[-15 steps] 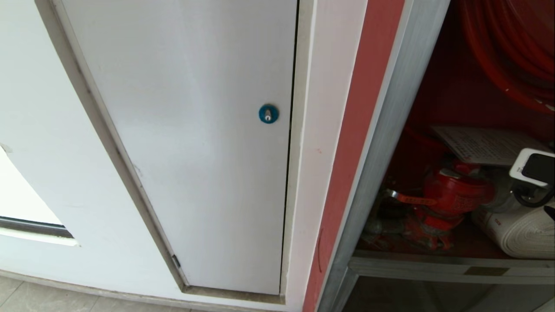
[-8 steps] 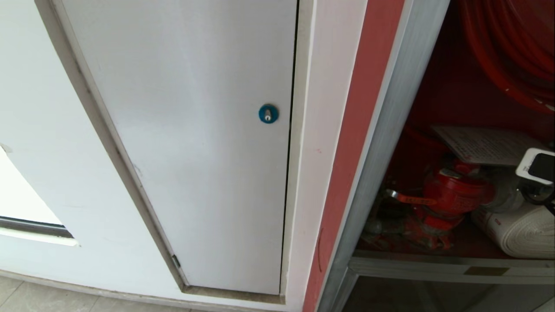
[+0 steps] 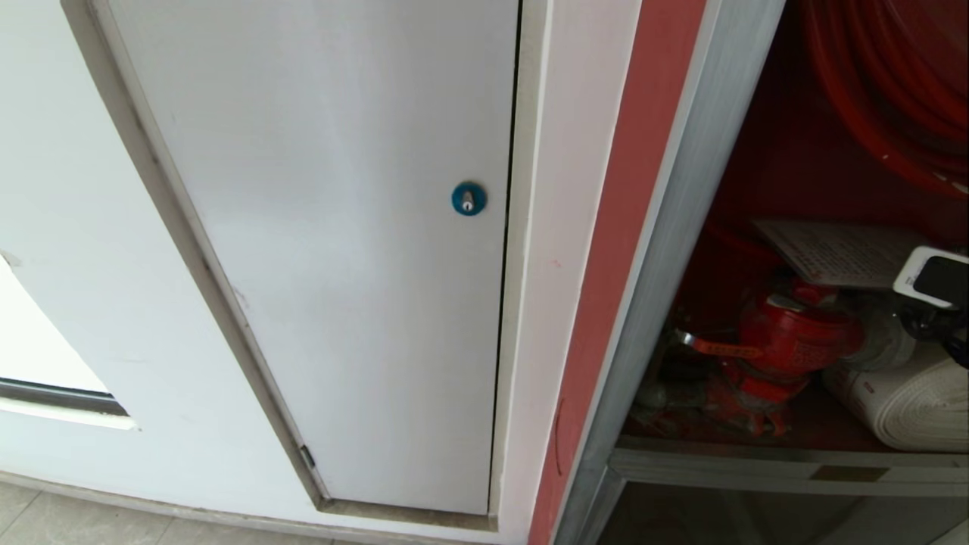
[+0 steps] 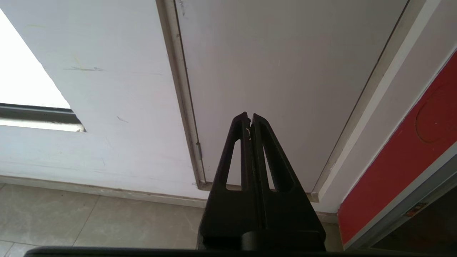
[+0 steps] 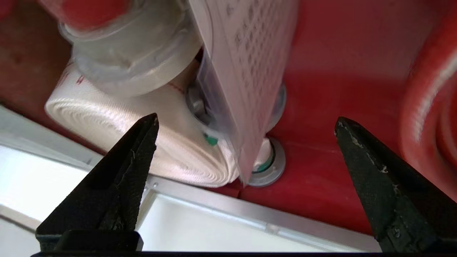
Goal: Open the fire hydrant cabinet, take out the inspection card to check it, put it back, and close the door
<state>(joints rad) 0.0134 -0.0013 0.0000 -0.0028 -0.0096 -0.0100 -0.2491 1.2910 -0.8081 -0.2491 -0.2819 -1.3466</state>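
Note:
My right gripper would miss the card if it closed now, since the card sleeve's near edge is beyond my fingers; it needs to first move forward toward that edge.
The fire hydrant cabinet stands open at the right, silver-framed and red inside. In it, the inspection card rests above the red hydrant valve. My right arm's wrist reaches in from the right edge. My right gripper is open, and the card in its clear sleeve hangs ahead between the fingers, untouched. The white rolled hose lies beside it. My left gripper is shut and empty, pointing at the white panel. The panel door is in view.
A plain white panel door with a round blue lock fills the left and middle. The red hose reel hangs at the cabinet's top right. The silver bottom rail runs just below my right fingers. Tiled floor lies below.
My right wrist has shifted slightly at the head view's right edge, out to the right and then back up. The card, valve and hose have not moved.

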